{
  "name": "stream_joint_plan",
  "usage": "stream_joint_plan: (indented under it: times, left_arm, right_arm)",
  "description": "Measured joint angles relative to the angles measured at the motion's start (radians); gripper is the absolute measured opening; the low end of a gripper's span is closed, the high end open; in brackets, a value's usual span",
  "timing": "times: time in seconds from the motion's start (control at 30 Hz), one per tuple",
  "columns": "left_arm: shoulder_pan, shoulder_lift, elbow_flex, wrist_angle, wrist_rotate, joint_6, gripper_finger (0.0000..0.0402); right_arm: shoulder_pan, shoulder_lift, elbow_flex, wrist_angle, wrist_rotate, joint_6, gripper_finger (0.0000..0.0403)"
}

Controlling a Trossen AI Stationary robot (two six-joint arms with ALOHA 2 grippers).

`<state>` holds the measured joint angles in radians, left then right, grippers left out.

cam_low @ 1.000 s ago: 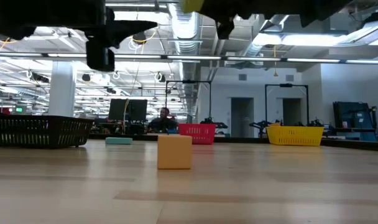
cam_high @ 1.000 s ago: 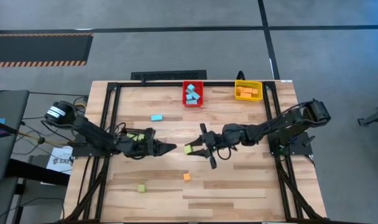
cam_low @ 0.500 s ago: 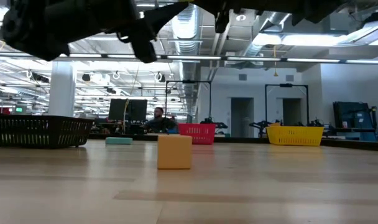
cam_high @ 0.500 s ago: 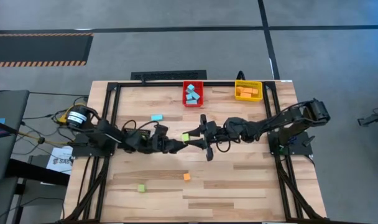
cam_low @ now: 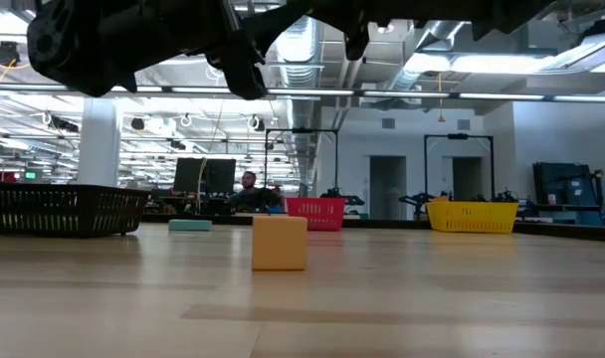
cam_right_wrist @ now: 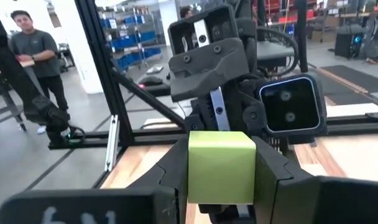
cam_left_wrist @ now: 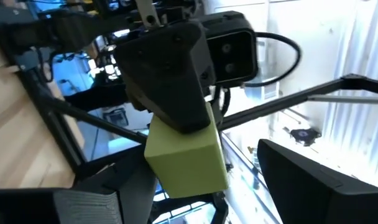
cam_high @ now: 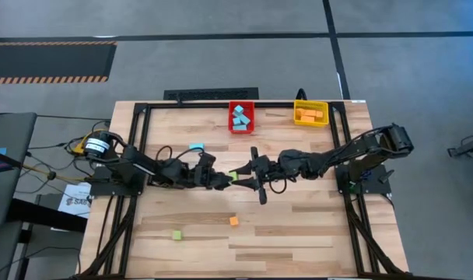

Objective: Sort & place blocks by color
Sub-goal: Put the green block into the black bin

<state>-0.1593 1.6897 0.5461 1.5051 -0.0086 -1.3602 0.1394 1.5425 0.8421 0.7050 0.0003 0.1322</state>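
The left gripper grabs the held green block by its free sides next. The block goes into the black slotted bin from there.
My right gripper [cam_high: 238, 177] is shut on a small green block [cam_right_wrist: 221, 167] in the air over the middle of the table. My left gripper [cam_high: 223, 180] faces it from the table's left. It is open, with a finger on either side of the same block [cam_left_wrist: 186, 155] and not touching it, as far as shows. On the table lie a light blue block [cam_high: 196, 146], an orange block [cam_high: 233, 221] and another green block [cam_high: 176, 234], each flat on one face. My right gripper pinches the green block's two opposite side faces [cam_right_wrist: 192, 171] between its two fingers [cam_right_wrist: 273, 177]. The fingers come level from the table's right. The block is lifted clear of the table and sticks out past the fingertips toward my left gripper.
A red bin [cam_high: 240, 117] with light blue blocks and a yellow bin [cam_high: 310, 113] with orange blocks stand at the far edge. A black slotted bin [cam_low: 59, 209] shows at the left in the low view. A black frame [cam_high: 135, 155] borders the table.
My left gripper has swung toward the table's right and far side, up to my right gripper, and has tipped its fingers upward until they stand around the held green block. The block stays in my right gripper, clear of the table.
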Motion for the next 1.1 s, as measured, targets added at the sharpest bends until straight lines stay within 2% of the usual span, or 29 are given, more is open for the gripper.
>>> stream_joint_plan:
  times: [0.17, 0.37, 0.5, 0.57, 0.73, 0.83, 0.9, 0.97, 1.1]
  left_arm:
    - [0.008, 0.0, 0.0, -0.041, 0.016, -0.034, 0.0212]
    - [0.015, 0.0, 0.0, -0.065, 0.031, -0.06, 0.0116]
    - [0.021, 0.0, 0.0, -0.09, 0.043, -0.068, 0.0109]
    - [0.031, -0.002, 0.0, -0.121, 0.06, -0.059, 0.0109]
    - [0.06, -0.009, 0.0, -0.219, 0.097, 0.022, 0.0107]
    - [0.072, -0.043, 0.0, -0.342, 0.133, 0.05, 0.0107]
    - [0.081, -0.093, 0.0, -0.483, 0.154, 0.092, 0.0107]
    - [0.089, -0.161, 0.0, -0.659, 0.156, 0.146, 0.0107]
    - [0.103, -0.335, 0.008, -1.065, 0.119, 0.27, 0.0107]
  right_arm:
    - [0.0, -0.001, 0.001, -0.04, -0.002, -0.003, 0.0117]
    - [0.002, -0.002, 0.001, -0.047, -0.011, -0.026, 0.0117]
    - [0.009, -0.001, 0.001, -0.058, -0.043, -0.004, 0.0117]
    - [0.01, 0.0, -0.001, -0.068, -0.044, 0.014, 0.0148]
    - [-0.007, -0.005, -0.003, -0.121, -0.052, 0.152, 0.0289]
    - [-0.024, -0.008, -0.001, -0.211, -0.064, 0.272, 0.0354]
    - [-0.029, -0.006, -0.002, -0.277, -0.066, 0.334, 0.0384]
    - [-0.026, -0.006, -0.002, -0.322, -0.066, 0.364, 0.0391]
    - [0.003, 0.001, -0.002, -0.375, -0.066, 0.371, 0.037]
